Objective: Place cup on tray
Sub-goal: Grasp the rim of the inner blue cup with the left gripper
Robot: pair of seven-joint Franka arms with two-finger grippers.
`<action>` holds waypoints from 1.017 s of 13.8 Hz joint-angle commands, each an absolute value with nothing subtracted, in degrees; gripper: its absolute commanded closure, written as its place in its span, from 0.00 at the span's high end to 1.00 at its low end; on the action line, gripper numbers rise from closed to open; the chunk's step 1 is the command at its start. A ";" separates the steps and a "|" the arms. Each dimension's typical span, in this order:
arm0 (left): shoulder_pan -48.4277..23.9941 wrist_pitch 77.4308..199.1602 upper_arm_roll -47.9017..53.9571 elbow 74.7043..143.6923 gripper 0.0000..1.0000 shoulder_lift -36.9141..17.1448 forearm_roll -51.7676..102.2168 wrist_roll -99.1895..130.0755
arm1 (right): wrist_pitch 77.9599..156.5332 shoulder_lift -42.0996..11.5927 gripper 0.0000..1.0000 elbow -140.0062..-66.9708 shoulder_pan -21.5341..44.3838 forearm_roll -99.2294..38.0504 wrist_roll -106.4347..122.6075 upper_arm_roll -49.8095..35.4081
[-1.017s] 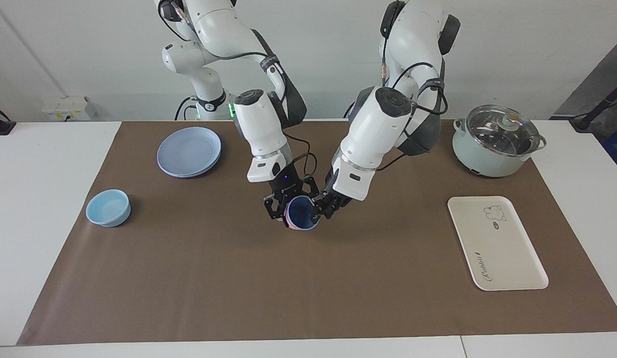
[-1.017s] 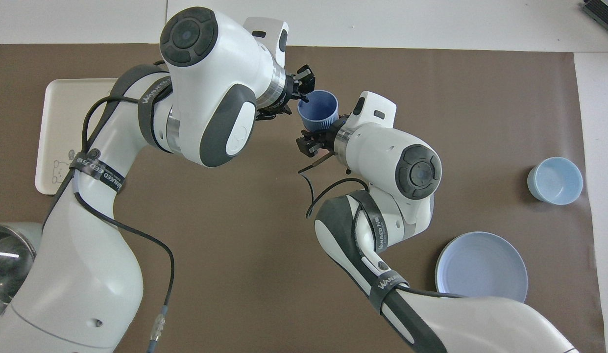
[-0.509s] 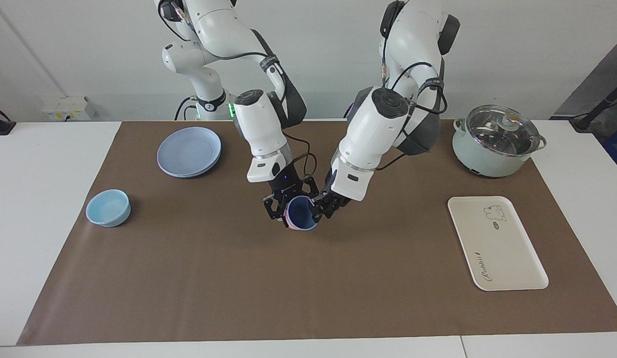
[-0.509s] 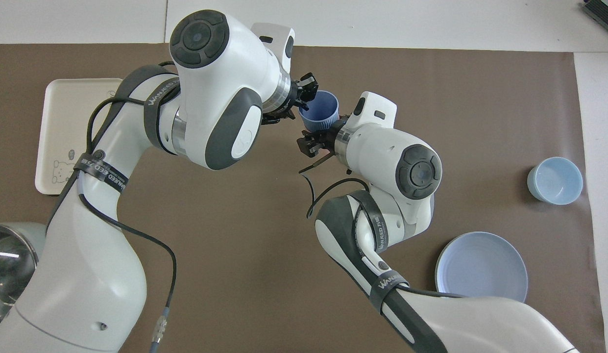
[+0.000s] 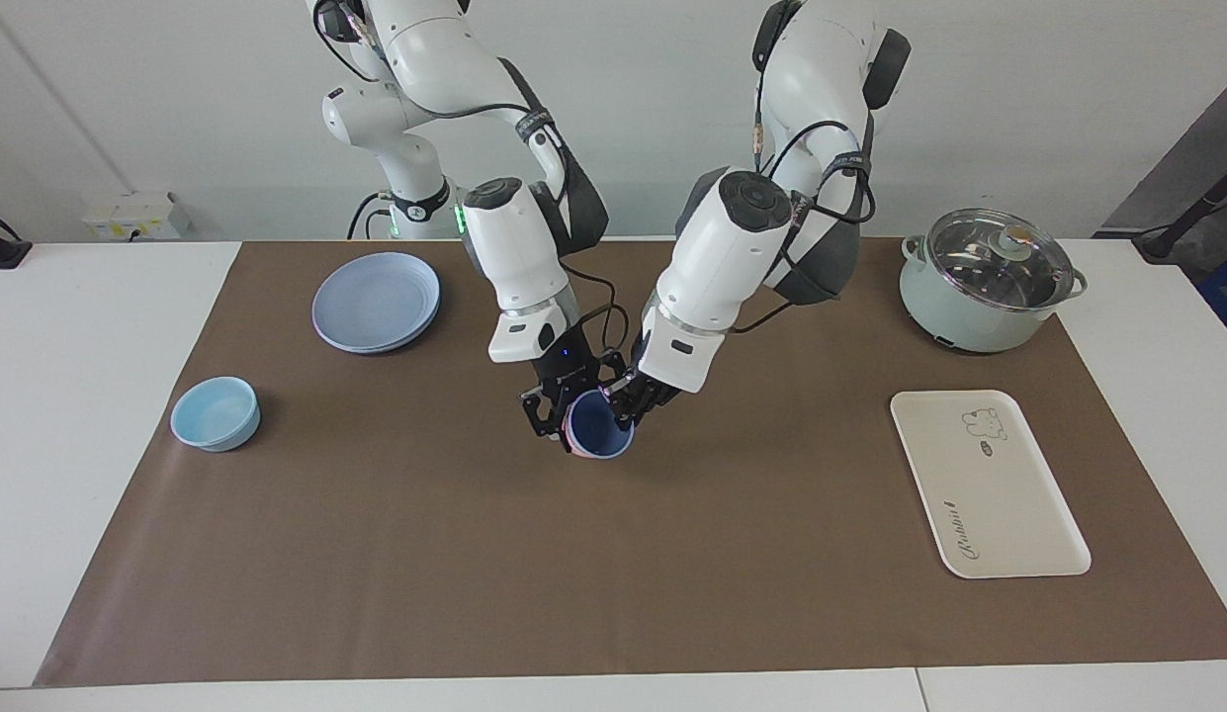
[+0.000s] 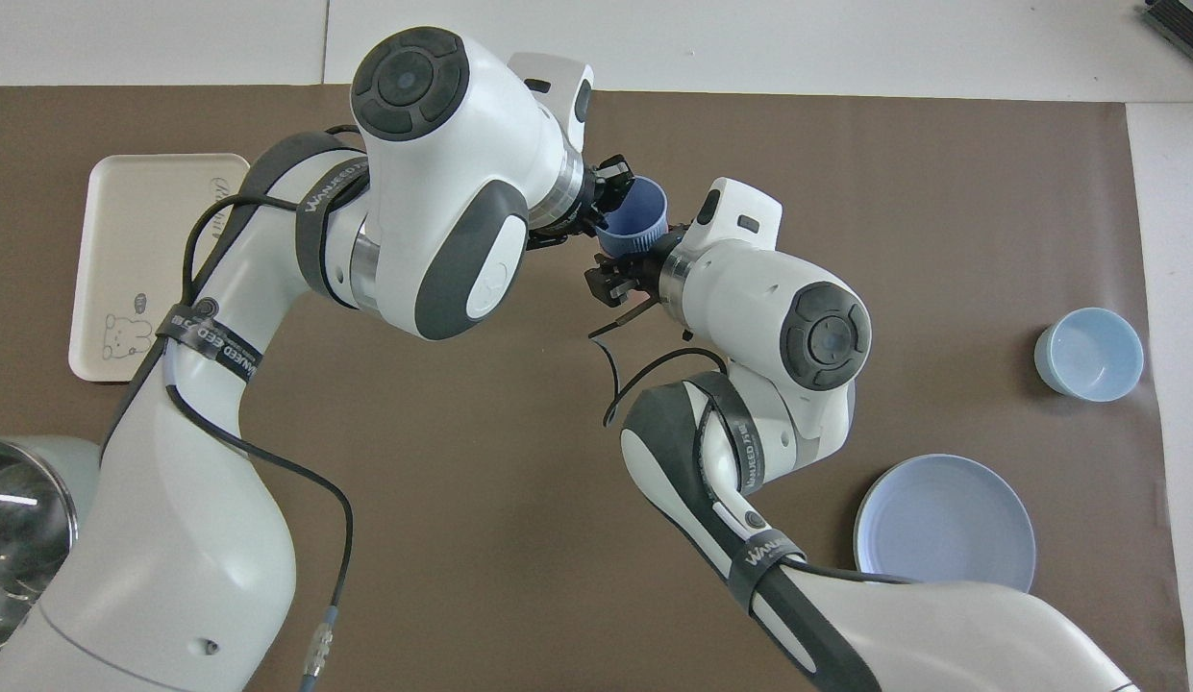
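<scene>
The blue cup sits inside the salmon-pink cup, and only its top is showing. My left gripper will grab the blue cup's rim (image 6: 612, 238) next.
The periwinkle-blue cup (image 5: 598, 427) is held tilted above the middle of the table, its dark-blue inside turned away from the robots. It sits nested in a salmon-pink cup (image 5: 569, 431), of which only a rim edge shows. My right gripper (image 5: 557, 415) is shut around this stack from the side toward the right arm's end. My left gripper (image 5: 625, 400) is nearly shut, right at the blue cup's rim on the other side. In the overhead view the cup (image 6: 636, 213) lies between the left gripper (image 6: 601, 205) and the right gripper (image 6: 623, 275). The cream tray (image 5: 989, 485) lies toward the left arm's end, also in the overhead view (image 6: 135, 259).
A pale green pot with a glass lid (image 5: 987, 282) stands nearer to the robots than the tray. A round blue plate (image 5: 377, 301) and a shallow light-blue bowl (image 5: 216, 412) lie toward the right arm's end. A brown mat (image 5: 475, 564) covers the table.
My left gripper has moved in toward the right gripper, closing on the blue cup's rim. The right gripper and the cups have barely moved.
</scene>
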State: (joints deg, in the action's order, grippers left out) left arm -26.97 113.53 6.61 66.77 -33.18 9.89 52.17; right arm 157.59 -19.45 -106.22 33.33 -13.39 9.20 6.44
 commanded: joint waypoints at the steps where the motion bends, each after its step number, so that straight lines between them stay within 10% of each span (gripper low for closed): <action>1: -27.33 111.62 6.33 66.97 0.00 -32.43 9.23 53.26 | 157.94 -17.93 0.00 -107.67 33.31 -11.51 6.68 6.42; 14: -26.81 110.04 6.24 63.20 0.00 -32.52 12.83 53.70 | 157.94 -17.93 0.00 -107.58 33.13 -11.51 6.77 6.42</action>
